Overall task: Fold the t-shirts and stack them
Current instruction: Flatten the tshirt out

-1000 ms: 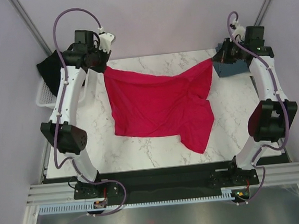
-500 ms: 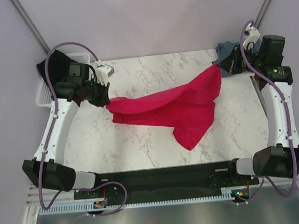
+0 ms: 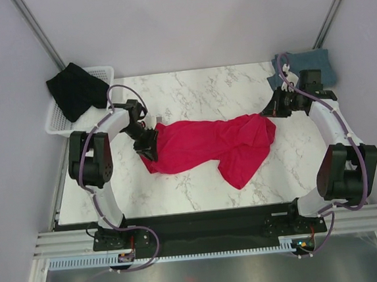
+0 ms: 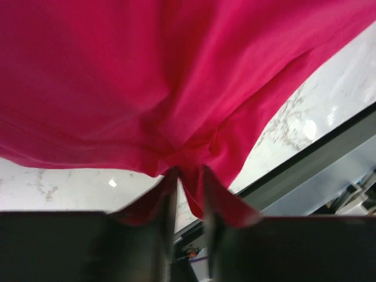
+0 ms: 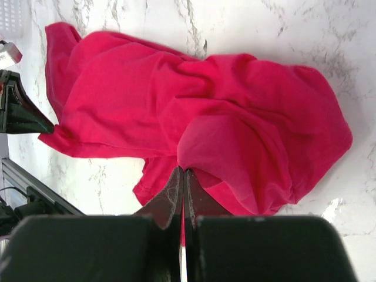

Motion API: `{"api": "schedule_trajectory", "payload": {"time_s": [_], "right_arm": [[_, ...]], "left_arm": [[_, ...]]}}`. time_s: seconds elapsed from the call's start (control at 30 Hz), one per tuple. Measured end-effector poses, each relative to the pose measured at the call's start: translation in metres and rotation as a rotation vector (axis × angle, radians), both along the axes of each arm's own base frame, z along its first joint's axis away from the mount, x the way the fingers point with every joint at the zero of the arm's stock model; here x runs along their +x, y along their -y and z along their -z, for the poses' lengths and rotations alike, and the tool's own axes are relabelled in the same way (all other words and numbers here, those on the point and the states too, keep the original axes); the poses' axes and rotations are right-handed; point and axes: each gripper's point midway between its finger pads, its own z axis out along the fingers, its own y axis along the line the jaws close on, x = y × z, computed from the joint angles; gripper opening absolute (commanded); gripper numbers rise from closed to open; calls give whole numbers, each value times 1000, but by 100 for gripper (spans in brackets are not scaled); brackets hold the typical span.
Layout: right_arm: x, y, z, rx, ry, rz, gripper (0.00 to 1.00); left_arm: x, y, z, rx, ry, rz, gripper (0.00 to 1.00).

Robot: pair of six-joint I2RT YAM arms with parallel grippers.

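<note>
My left gripper is going to grab its hem corner [image 3: 153, 162] next, at the t-shirt's end opposite my right gripper, to spread the crimson red t-shirt [image 3: 209, 146] for folding.
The crimson red t-shirt [image 3: 209, 146] lies bunched in a wide band across the middle of the marble table, with a flap trailing toward the near edge. My left gripper [image 3: 148, 144] is low at its left end. In the left wrist view its fingers [image 4: 189, 176] stand slightly apart, a tongue of red cloth [image 4: 176, 76] hanging loose between them. My right gripper [image 3: 270, 112] is at the shirt's right end, and its jaws [image 5: 184, 173] are shut on a fold of the red cloth [image 5: 205, 117]. The black t-shirt [image 3: 75, 90] drapes over the basket. The blue-grey t-shirt [image 3: 310, 61] lies at the far right corner.
A white wire basket [image 3: 103, 70] sits off the table's far left corner under the black shirt. The table [image 3: 197, 91] is white marble with a dark rail along its near edge. My left gripper [image 5: 20, 114] also shows at the left of the right wrist view.
Both grippers came down and toward the near side, laying the stretched red shirt onto the table in a bunched band. The left jaws have parted a little.
</note>
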Motion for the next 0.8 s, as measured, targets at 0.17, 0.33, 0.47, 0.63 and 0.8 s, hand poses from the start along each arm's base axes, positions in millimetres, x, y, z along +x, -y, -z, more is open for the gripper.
{"api": "schedule_trajectory", "payload": {"time_s": [0.17, 0.33, 0.47, 0.63, 0.8], "right_arm": [[10, 1, -13, -5, 50, -2, 0], [12, 1, -15, -5, 60, -4, 0], [11, 1, -15, -4, 59, -4, 0], [11, 1, -14, -4, 58, -4, 0], [11, 1, -14, -4, 58, -4, 0]], "left_arm": [[14, 2, -10, -4, 53, -14, 48], [-8, -2, -16, -1, 60, -17, 50], [-36, -9, -10, 16, 6, -19, 49], [-41, -12, -7, 36, -9, -18, 49], [-42, -12, -7, 36, -13, -22, 48]]}}
